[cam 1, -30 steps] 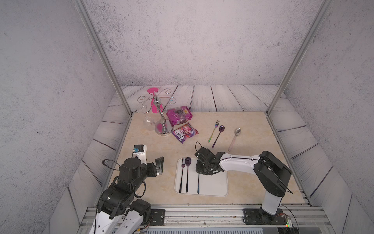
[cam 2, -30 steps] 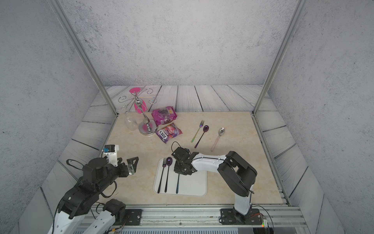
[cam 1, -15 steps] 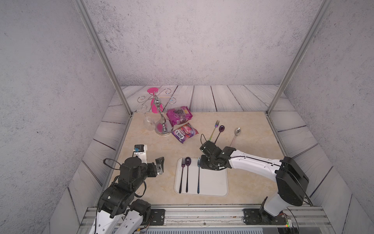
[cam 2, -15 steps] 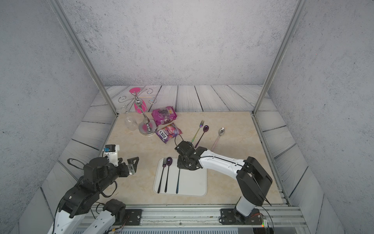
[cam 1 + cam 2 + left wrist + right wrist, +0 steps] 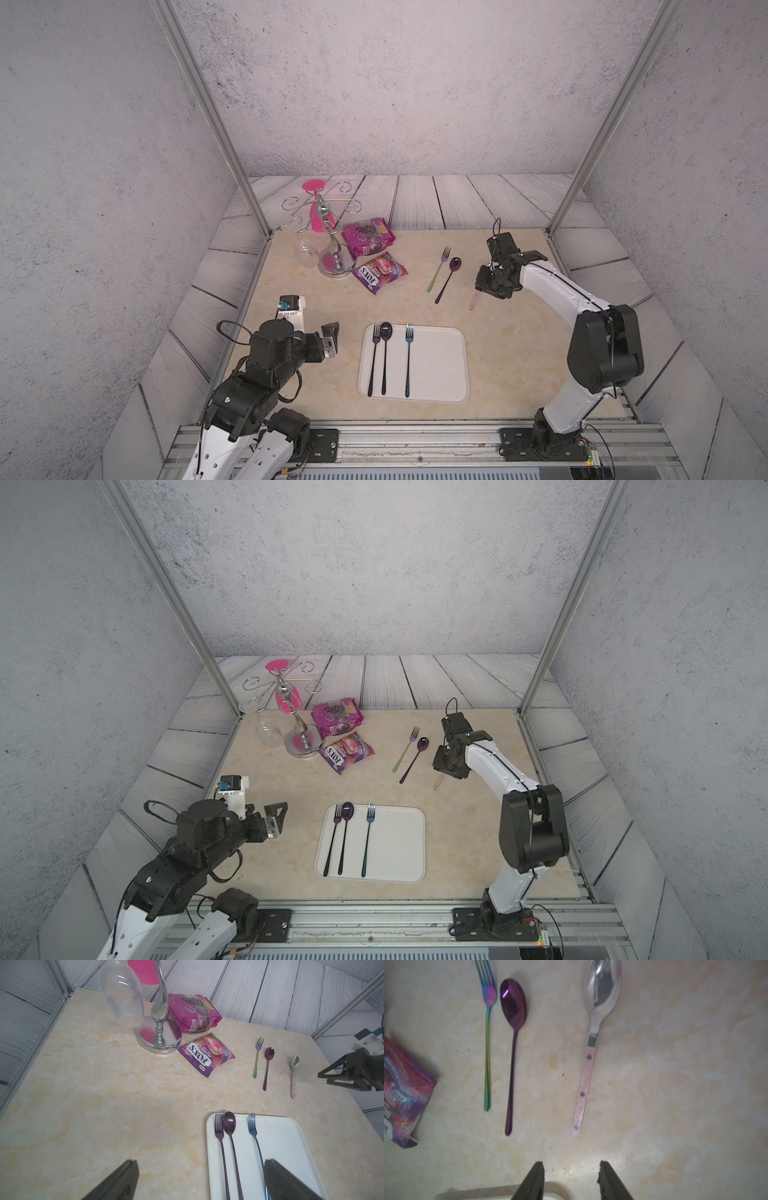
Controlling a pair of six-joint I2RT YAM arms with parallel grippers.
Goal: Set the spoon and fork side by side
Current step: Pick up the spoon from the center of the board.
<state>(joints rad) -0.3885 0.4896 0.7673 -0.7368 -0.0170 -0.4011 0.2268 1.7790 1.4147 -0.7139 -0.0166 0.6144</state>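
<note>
My right gripper grabs the silver spoon across its pink handle [image 5: 588, 1059] near the bowl next, to set the spoon side by side with the blue fork.
A white tray [image 5: 440, 365] at the front holds a dark purple fork [image 5: 375, 357] and a purple spoon [image 5: 385, 353] close together, with a blue fork [image 5: 408, 357] lying alone to their right. Farther back on the table, a rainbow fork [image 5: 439, 270] and another purple spoon [image 5: 448, 280] lie side by side. My right gripper [image 5: 571, 1165] hangs open and empty over a silver spoon with a pink handle [image 5: 588, 1059]; in both top views only the handle end [image 5: 474, 301] shows below it. My left gripper [image 5: 199, 1163] stands open and empty, left of the tray.
A silver glass rack [image 5: 334, 266] with a hanging clear glass [image 5: 305, 253] stands at the back left. Beside it lie a pink snack bag [image 5: 368, 237] and a purple Fox's bag [image 5: 380, 272]. Metal frame posts mark the back corners.
My right gripper has left the blue fork lying on the tray and swung to the back right, over the pink-handled spoon. Its jaws have widened. The left arm has not moved.
</note>
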